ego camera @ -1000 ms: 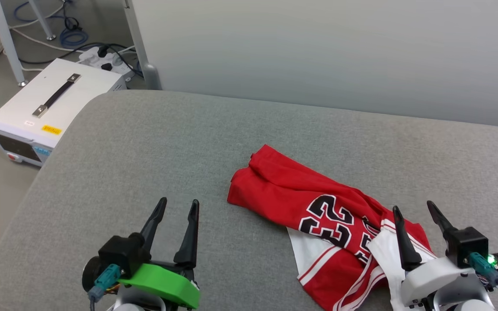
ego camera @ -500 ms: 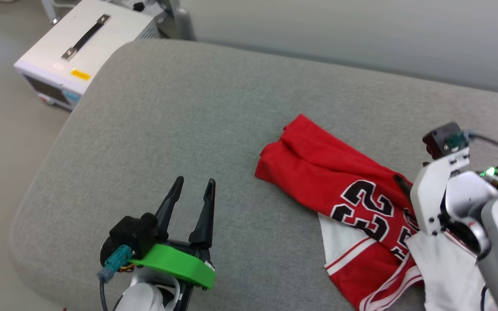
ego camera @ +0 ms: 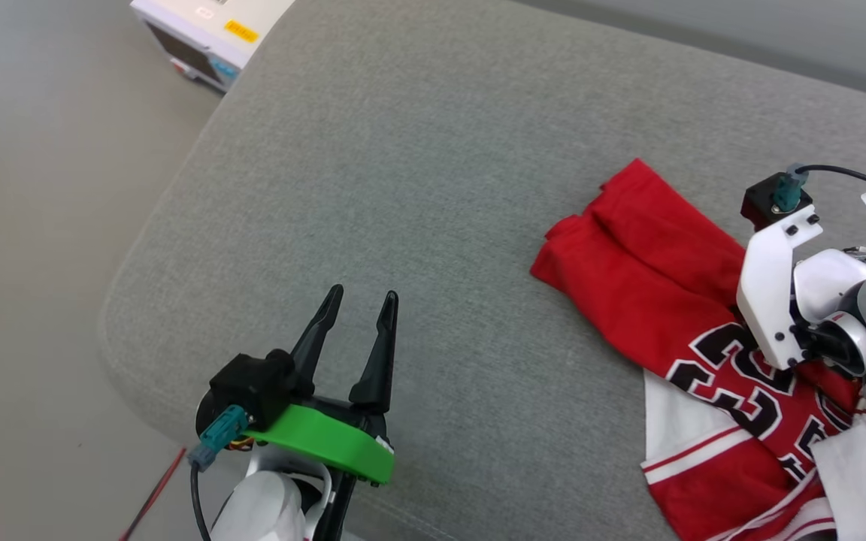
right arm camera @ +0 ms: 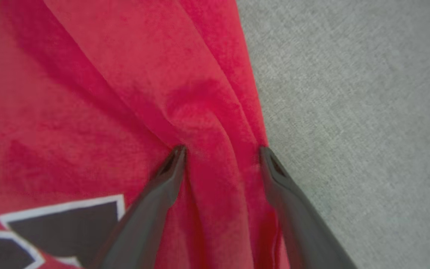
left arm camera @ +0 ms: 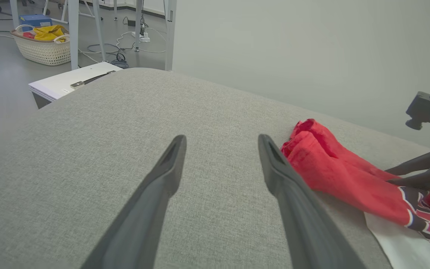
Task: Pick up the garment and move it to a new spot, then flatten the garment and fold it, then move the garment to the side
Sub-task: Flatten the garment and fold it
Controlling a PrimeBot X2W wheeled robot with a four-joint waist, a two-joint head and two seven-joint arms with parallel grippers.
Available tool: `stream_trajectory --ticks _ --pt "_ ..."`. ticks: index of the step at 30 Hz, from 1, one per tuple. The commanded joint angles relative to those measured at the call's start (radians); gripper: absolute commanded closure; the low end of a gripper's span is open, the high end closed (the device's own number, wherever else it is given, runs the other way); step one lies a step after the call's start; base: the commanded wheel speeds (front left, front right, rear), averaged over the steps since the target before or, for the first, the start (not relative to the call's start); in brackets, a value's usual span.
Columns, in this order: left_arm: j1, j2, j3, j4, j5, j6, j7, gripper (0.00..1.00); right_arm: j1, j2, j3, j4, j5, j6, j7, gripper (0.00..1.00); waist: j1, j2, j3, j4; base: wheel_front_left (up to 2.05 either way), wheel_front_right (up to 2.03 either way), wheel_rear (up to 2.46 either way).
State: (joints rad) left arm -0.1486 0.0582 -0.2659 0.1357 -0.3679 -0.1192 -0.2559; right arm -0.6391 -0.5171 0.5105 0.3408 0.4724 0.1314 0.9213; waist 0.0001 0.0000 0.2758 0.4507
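Observation:
Next, my right gripper grabs the red jersey by its raised fold (right arm camera: 215, 157) beside the black numbers, to start spreading the jersey out.
The garment (ego camera: 658, 278) is a red jersey with black, white-edged numbers, lying crumpled on the right of the grey padded surface (ego camera: 418, 188). Its white sleeve and striped trim lie toward the near right. My right gripper (right arm camera: 222, 148) points down at it and is open; both fingertips press into the red cloth near its edge, with a raised fold between them. In the left wrist view the right gripper (left arm camera: 388, 178) touches the garment (left arm camera: 334, 172) from the right. My left gripper (ego camera: 363, 294) hovers open and empty over bare fabric, well left of the garment.
A white box with a black handle (left arm camera: 69, 80) stands on the floor beyond the surface's far left corner. A woven basket (left arm camera: 43, 45) holding yellow cloth sits farther back among table legs and cables. A pale wall runs behind the surface.
The head camera has swung, shifting the whole picture right. My right gripper has turned from pointing up at the near edge to pointing down onto the red cloth. The left gripper has moved a little and sits lower.

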Motion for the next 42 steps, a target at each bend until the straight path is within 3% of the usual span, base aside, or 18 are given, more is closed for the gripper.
stream_trajectory --ticks 1,6,8,9,22,37,40,41,42 --pt "-0.02 -0.007 -0.003 0.001 -0.004 -0.006 -0.006 0.0 -0.016 -0.009 0.019 0.021 0.012 -0.001 0.005 0.0 -0.0001 0.0 0.045 0.05 0.0 0.0 0.0" --pt "-0.018 -0.008 -0.013 -0.003 -0.022 -0.007 -0.006 0.0 -0.022 -0.023 0.069 0.081 0.036 -0.001 -0.008 0.0 -0.0001 0.0 0.052 0.063 0.0 0.0 0.0" --pt "-0.016 -0.008 -0.016 -0.004 -0.025 -0.005 -0.006 0.0 -0.022 -0.028 0.085 0.1 0.044 -0.001 -0.015 0.26 -0.0001 0.0 0.053 0.064 0.0 0.0 0.0" --pt "-0.015 -0.008 -0.017 -0.005 -0.026 -0.004 -0.006 0.0 -0.022 -0.03 0.09 0.108 0.05 -0.001 -0.022 1.0 -0.0001 0.0 0.052 0.062 0.0 0.0 0.0" --pt "-0.012 -0.008 0.011 0.005 0.003 -0.002 -0.006 0.0 -0.088 -0.047 0.039 0.151 0.075 -0.001 -0.226 1.0 -0.0001 0.0 -0.004 -0.031 0.0 0.0 0.0" --pt "-0.034 -0.008 0.032 -0.01 0.027 -0.008 -0.006 0.0 -0.148 -0.238 -0.156 0.285 -0.106 -0.001 -0.332 1.0 -0.0001 0.0 0.048 -0.123 0.0 0.0 0.0" --pt "-0.042 -0.008 0.032 -0.007 0.028 -0.008 -0.006 0.0 -0.142 -0.236 -0.179 0.323 -0.139 -0.001 -0.354 0.99 -0.0001 0.0 0.055 -0.127 0.0 0.0 0.0" --pt "-0.045 -0.008 0.032 -0.006 0.029 -0.009 -0.006 0.0 -0.14 -0.227 -0.192 0.335 -0.149 -0.001 -0.371 0.6 -0.0001 0.0 0.056 -0.13 0.0 0.0 0.0" --pt "-0.047 -0.008 0.033 -0.006 0.029 -0.009 -0.006 0.0 -0.137 -0.219 -0.206 0.35 -0.157 -0.001 -0.384 0.0 -0.0001 0.0 0.055 -0.133 0.0 0.0 0.0"
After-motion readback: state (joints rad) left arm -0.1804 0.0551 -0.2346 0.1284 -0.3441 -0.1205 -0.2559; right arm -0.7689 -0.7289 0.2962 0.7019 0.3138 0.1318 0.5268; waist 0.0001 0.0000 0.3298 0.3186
